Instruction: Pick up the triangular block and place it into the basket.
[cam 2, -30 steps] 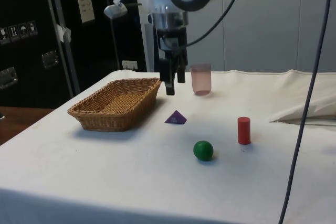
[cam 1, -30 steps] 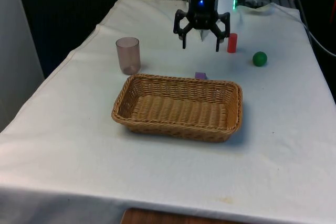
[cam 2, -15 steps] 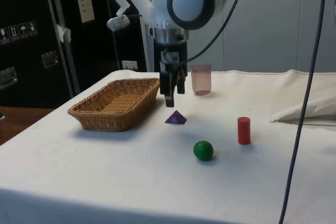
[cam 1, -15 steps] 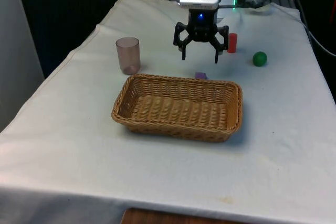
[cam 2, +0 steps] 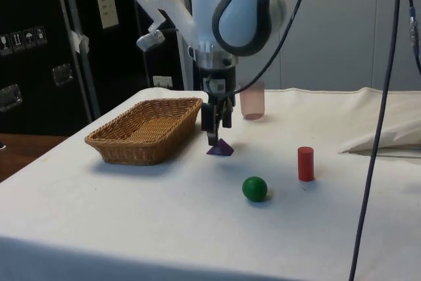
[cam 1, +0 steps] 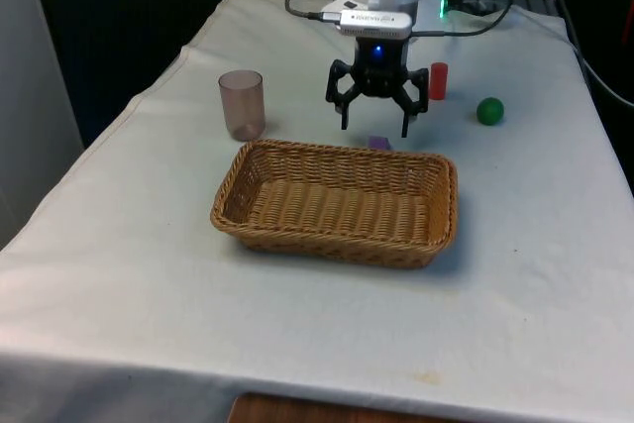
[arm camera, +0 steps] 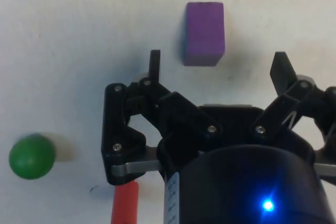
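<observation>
My gripper needs to grab the purple block [cam 1: 378, 143] across its long sides next, and then put it into the basket.
The purple triangular block [cam 1: 378, 143] lies on the white cloth just behind the basket's far rim, and it also shows in the side view [cam 2: 220, 148]. My gripper [cam 1: 374, 130] hangs open right over it, fingertips a little above the cloth [cam 2: 212, 139]. From the wrist, the block [arm camera: 204, 33] sits slightly beyond the line between the two fingertips [arm camera: 218, 62], nearer one finger than the other. Nothing is held. The wicker basket [cam 1: 337, 151] stands empty in the table's middle [cam 2: 125, 141].
A translucent pinkish cup [cam 1: 242, 104] stands upright off the basket's far corner on the front view's left. A red cylinder [cam 1: 438, 80] and a green ball [cam 1: 489, 111] rest behind the gripper toward the front view's right, both close to it [cam 2: 305, 163] [cam 2: 254, 189].
The gripper has come down steadily and slightly toward the basket, from well above the block to just over it. It stays open. No object has moved.
</observation>
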{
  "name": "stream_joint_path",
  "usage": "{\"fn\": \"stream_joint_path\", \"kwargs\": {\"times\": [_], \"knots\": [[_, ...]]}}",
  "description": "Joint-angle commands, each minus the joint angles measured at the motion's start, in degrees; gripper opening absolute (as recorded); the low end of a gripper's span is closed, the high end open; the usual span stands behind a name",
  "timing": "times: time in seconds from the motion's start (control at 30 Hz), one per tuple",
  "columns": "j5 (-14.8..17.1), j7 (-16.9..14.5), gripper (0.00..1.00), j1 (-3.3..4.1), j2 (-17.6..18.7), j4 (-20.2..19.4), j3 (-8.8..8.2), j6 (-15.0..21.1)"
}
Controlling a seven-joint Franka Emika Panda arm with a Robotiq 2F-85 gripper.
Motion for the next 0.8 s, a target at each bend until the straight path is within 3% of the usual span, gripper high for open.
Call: {"fn": "stream_joint_path", "kwargs": {"times": [0.0, 0.17, 0.2, 0.23, 0.33, 0.5, 0.53, 0.57, 0.6, 0.77], "knots": [[1.78, -1.09, 1.00, -0.92, 0.00, -0.11, 1.55, 0.80], [1.66, -0.86, 1.00, -0.97, 1.15, -0.06, 1.60, 1.83], [0.06, 0.11, 1.00, 0.00, 1.38, 0.06, 0.11, 1.32], [1.60, -0.80, 1.00, -0.92, 1.32, 0.00, 1.60, 2.01], [1.55, -0.69, 0.99, -0.92, 1.95, 0.06, 1.60, 2.46], [1.43, -0.57, 0.75, -0.92, 2.29, 0.11, 1.66, 2.81], [0.06, 0.29, 0.67, 0.00, 2.46, 0.23, 0.23, 2.23], [1.43, -0.57, 0.67, -0.92, 2.29, 0.11, 1.66, 2.81], [1.43, -0.57, 0.57, -0.92, 2.41, 0.17, 1.66, 2.86], [1.43, -0.52, 0.33, -0.92, 2.46, 0.17, 1.66, 2.92]]}}
